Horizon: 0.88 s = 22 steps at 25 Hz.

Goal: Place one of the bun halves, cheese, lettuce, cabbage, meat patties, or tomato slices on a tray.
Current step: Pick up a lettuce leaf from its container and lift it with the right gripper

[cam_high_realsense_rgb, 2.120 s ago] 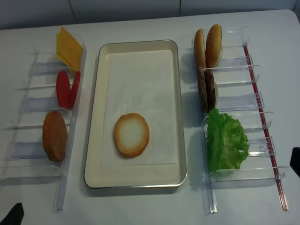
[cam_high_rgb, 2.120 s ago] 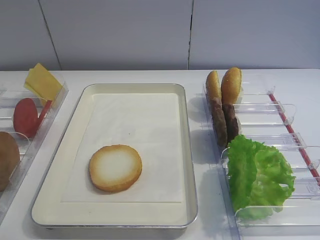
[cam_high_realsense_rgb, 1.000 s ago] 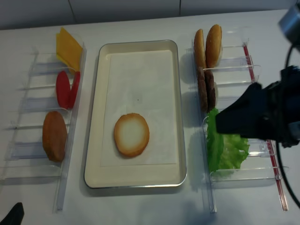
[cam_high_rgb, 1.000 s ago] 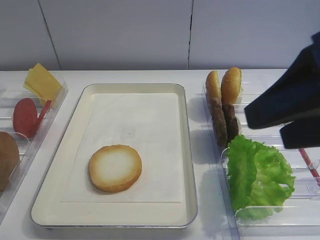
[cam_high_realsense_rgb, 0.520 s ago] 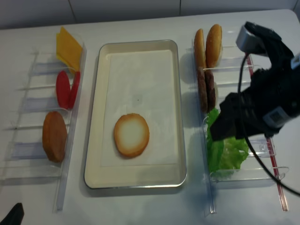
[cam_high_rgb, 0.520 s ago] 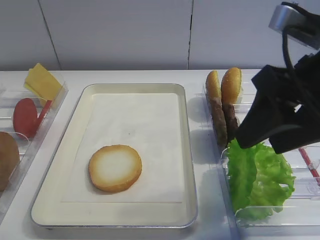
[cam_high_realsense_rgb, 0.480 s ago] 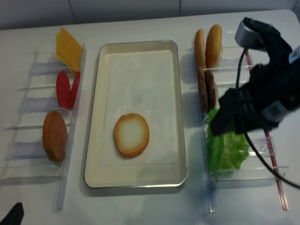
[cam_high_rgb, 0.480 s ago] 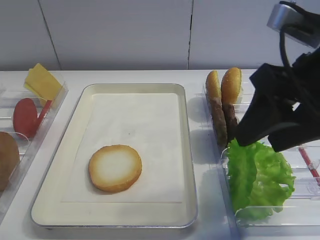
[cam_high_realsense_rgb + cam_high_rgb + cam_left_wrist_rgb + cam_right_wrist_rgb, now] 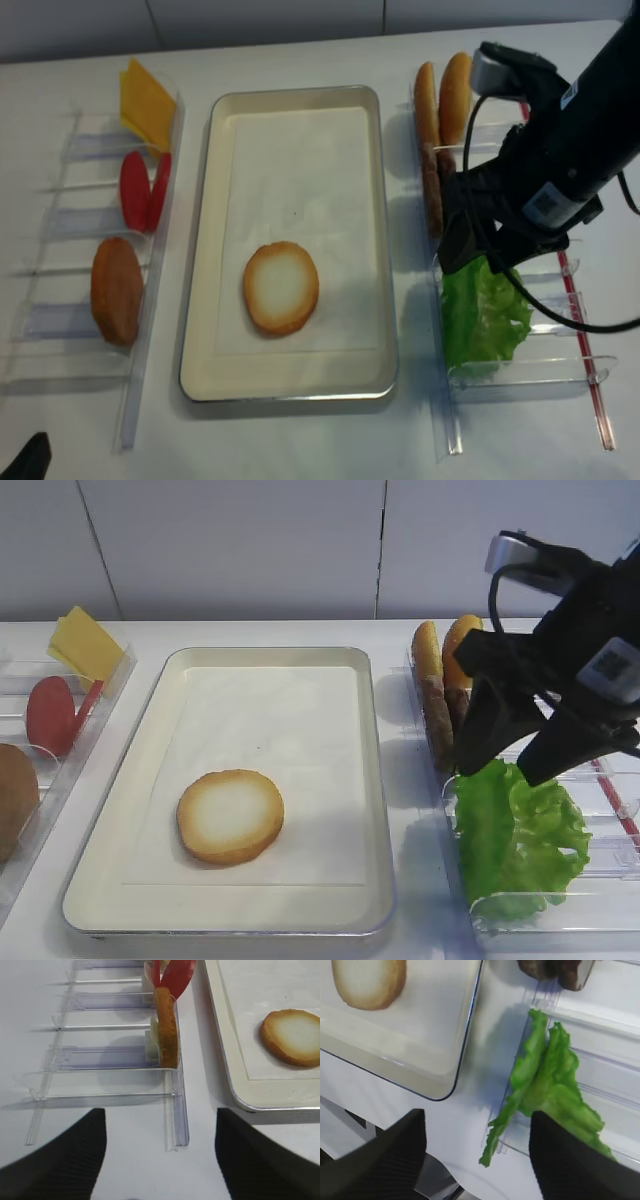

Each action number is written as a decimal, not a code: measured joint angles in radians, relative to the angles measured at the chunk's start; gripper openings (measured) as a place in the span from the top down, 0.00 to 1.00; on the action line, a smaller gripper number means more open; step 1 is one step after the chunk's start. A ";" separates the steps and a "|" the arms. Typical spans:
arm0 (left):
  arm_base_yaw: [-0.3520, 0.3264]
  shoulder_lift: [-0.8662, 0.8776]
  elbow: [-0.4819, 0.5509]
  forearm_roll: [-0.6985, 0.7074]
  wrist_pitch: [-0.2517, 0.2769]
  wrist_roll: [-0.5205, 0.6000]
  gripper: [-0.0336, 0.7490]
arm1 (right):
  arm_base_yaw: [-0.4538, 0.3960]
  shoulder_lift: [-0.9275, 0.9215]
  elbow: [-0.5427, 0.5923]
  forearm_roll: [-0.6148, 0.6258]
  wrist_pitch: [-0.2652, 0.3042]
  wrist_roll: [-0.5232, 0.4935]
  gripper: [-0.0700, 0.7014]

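My right gripper grabs the lettuce by its frilly top edge next, to lay it over the bun half on the tray.
One bun half (image 9: 230,816) (image 9: 281,287) lies pale face up on the cream tray (image 9: 120,810) (image 9: 200,250). My right gripper (image 9: 510,760) (image 9: 480,255) (image 9: 477,1160) hangs open just above the right bin, with nothing held. Under it the flat lettuce (image 9: 478,820) (image 9: 520,1075) stands on edge against the crinkled lettuce (image 9: 545,830) (image 9: 565,1095). Meat patties (image 9: 432,200) and two more bun halves (image 9: 445,95) stand behind them. My left gripper (image 9: 160,1160) is open and empty over bare table by the left bin's near end. That bin holds cheese (image 9: 145,100), tomato slices (image 9: 143,190) and a bun half (image 9: 167,1032).
Clear plastic divided bins (image 9: 60,300) (image 9: 560,330) flank the tray on both sides. A red strip (image 9: 575,300) runs along the right bin's outer edge. A pale wall (image 9: 300,540) closes off the back of the table.
My right arm has come in from the right, moving left and down over the green leaves toward the patties. The food and the left gripper have not moved.
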 joint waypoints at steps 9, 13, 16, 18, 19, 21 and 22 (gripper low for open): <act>0.000 0.000 0.000 0.000 0.000 0.000 0.36 | 0.000 0.082 -0.004 -0.007 -0.008 -0.001 0.34; 0.000 0.000 0.000 0.000 0.000 0.000 0.36 | 0.000 0.096 -0.004 -0.007 -0.012 -0.012 0.40; 0.000 0.000 0.000 0.000 0.000 0.000 0.36 | 0.000 0.100 -0.004 -0.007 -0.032 -0.021 0.40; 0.000 0.000 0.000 0.000 0.000 0.000 0.36 | 0.000 0.100 -0.004 -0.007 -0.041 -0.021 0.41; 0.000 0.000 0.000 0.000 0.000 0.000 0.36 | 0.000 0.103 -0.004 -0.007 -0.043 -0.023 0.41; 0.000 0.000 0.000 0.000 0.000 0.000 0.36 | 0.000 0.110 -0.004 -0.007 -0.045 -0.023 0.41; 0.000 0.000 0.000 0.000 0.000 0.000 0.36 | 0.000 0.115 -0.004 -0.007 -0.045 -0.023 0.41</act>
